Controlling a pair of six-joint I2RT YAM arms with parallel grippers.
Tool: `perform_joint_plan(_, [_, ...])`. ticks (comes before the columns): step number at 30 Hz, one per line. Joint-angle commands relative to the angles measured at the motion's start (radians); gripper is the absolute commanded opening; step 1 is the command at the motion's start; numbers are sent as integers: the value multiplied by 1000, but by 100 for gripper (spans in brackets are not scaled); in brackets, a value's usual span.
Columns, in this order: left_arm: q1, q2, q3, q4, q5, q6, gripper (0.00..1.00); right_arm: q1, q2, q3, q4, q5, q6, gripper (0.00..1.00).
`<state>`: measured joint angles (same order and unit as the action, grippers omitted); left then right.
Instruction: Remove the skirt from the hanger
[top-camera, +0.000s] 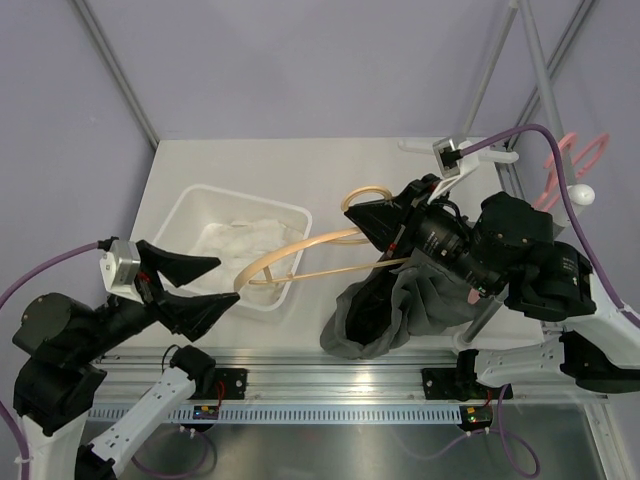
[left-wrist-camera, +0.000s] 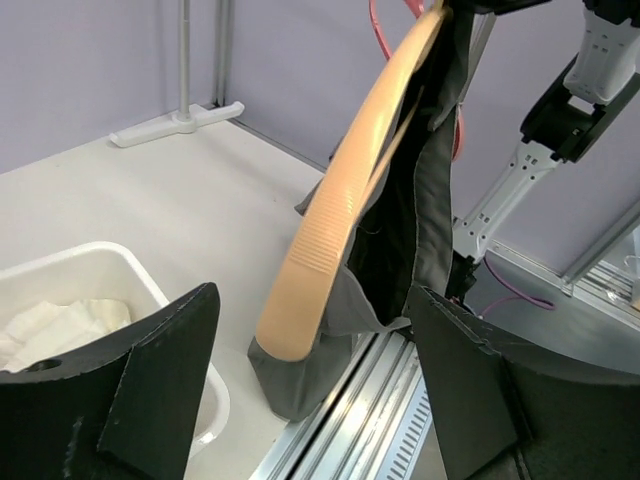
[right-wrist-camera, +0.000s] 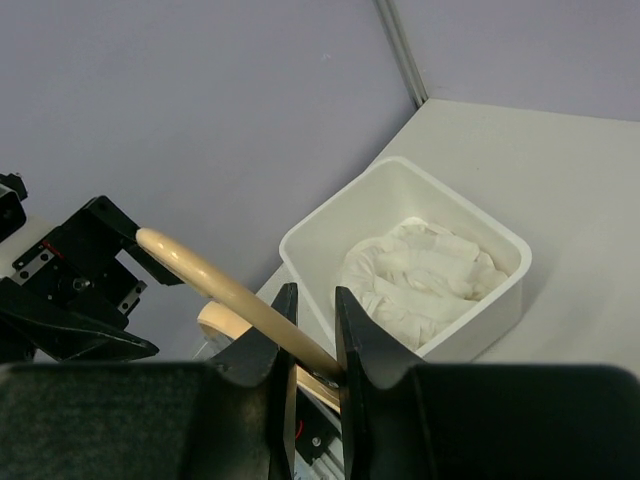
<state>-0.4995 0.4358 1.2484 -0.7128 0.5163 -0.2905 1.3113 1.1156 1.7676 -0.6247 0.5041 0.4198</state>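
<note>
The skirt (top-camera: 400, 310) should be free to remove and the hanger's hook free to hang, so the robot's left gripper should next grab the hanger's loose end (top-camera: 246, 276).
A pale wooden hanger (top-camera: 300, 250) is held level above the table by my right gripper (top-camera: 372, 222), which is shut on its top bar (right-wrist-camera: 235, 297). A dark grey skirt (top-camera: 400, 310) hangs from the hanger's right half and pools on the table's front edge. In the left wrist view the hanger arm (left-wrist-camera: 345, 190) slants down with the skirt (left-wrist-camera: 420, 200) draped behind it. My left gripper (top-camera: 215, 282) is open, its fingertips just left of the hanger's free end and not touching it.
A white bin (top-camera: 235, 245) holding white cloth (right-wrist-camera: 430, 275) stands left of the hanger. A pink hanger (top-camera: 572, 160) hangs on a stand at the far right. A metal rail (top-camera: 330, 380) runs along the table's near edge.
</note>
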Motion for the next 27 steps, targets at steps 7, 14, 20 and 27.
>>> perform_joint_plan(7, [1, 55, 3, 30, 100, 57, 78, -14, 4, 59, 23, -76, 17, 0])
perform_joint_plan(14, [1, 52, -96, 99, 267, 59, 76, -20, 26, 93, 34, -121, 25, 0])
perform_joint_plan(20, [1, 50, -93, 95, 261, 77, 73, -23, 52, 102, 29, -165, 37, 0])
perform_joint_plan(27, [1, 70, -55, 92, 272, 88, 73, -24, 67, 101, 16, -193, 43, 0])
